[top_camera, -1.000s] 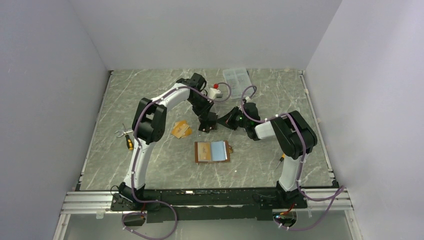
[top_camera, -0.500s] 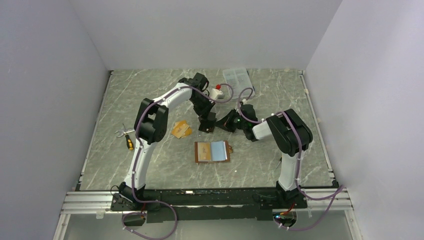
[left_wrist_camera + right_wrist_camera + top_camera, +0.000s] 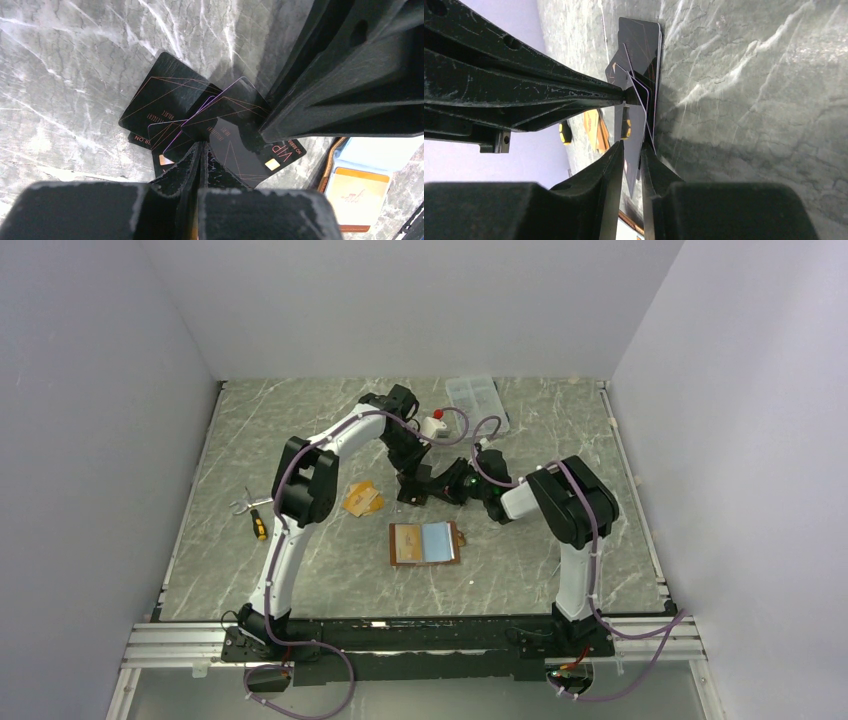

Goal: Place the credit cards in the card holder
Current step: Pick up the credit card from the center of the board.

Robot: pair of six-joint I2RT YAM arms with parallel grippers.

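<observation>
The robot's right gripper should next grab the black card by its near end (image 3: pixel 434 484) (image 3: pixel 632 166), so the card's far end stays free to slide into the card holder.
Several black credit cards (image 3: pixel 160 100) lie fanned on the marble table. One black card (image 3: pixel 240 145) stands raised off the pile. My left gripper (image 3: pixel 200 147) is shut on that card's corner, its tips (image 3: pixel 624 95) meeting on it in the right wrist view. My right gripper (image 3: pixel 631 150) straddles the same card (image 3: pixel 634 125) with a narrow gap on each side, so it is open. Both grippers meet at mid table: left gripper (image 3: pixel 415 495), right gripper (image 3: pixel 438 488). The brown card holder (image 3: pixel 425 542) lies open nearer the arm bases, an orange card (image 3: pixel 357 190) in its clear left pocket.
Orange-tan cards (image 3: pixel 362 500) lie left of the grippers. A yellow-handled screwdriver (image 3: pixel 257 523) is further left. A clear compartment box (image 3: pixel 473 395) stands at the back.
The right gripper has slid left toward the left gripper and its jaws have parted slightly. The left jaws have closed on the black card.
</observation>
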